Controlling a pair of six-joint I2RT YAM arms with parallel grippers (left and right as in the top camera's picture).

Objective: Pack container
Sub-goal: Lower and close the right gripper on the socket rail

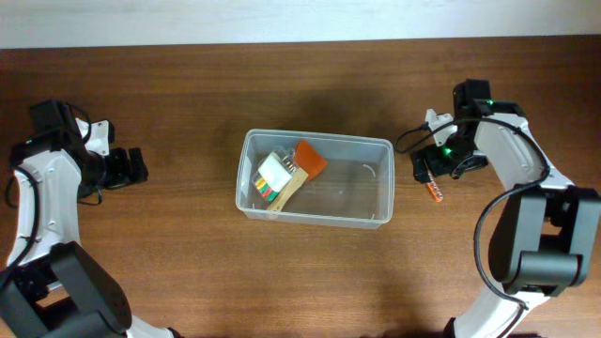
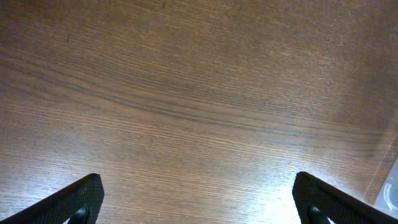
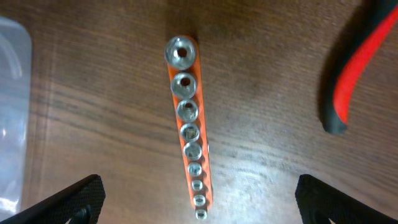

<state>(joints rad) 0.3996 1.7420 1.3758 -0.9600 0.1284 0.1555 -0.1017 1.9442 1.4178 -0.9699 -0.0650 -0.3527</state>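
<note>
The robot's right gripper is open above the socket bar (image 1: 434, 188) (image 3: 189, 146), which lies small on the wood below its fingers, so it needs to go lower before closing, as its fingers would miss the bar now.
The clear container (image 1: 349, 184) stands mid-table; in it lie an orange-bladed scraper with a wooden handle (image 1: 302, 169) and a white pack of coloured pieces (image 1: 273, 176). Just right of it, my right gripper (image 1: 420, 169) hangs open over an orange rail of several metal sockets (image 1: 434, 191). In the right wrist view the rail (image 3: 189, 146) runs lengthwise between the wide-apart fingers (image 3: 81, 196), untouched, and the right gripper (image 3: 200, 200) holds nothing. My left gripper (image 1: 139, 166) is open at the far left over bare wood, and in its own view the left gripper (image 2: 199, 202) is empty.
A red-and-black tool handle (image 3: 349, 74) lies beyond the socket rail on the right. A corner of the container (image 3: 12, 106) shows at the left of the right wrist view, and its edge (image 2: 392, 193) at the lower right of the left wrist view.
</note>
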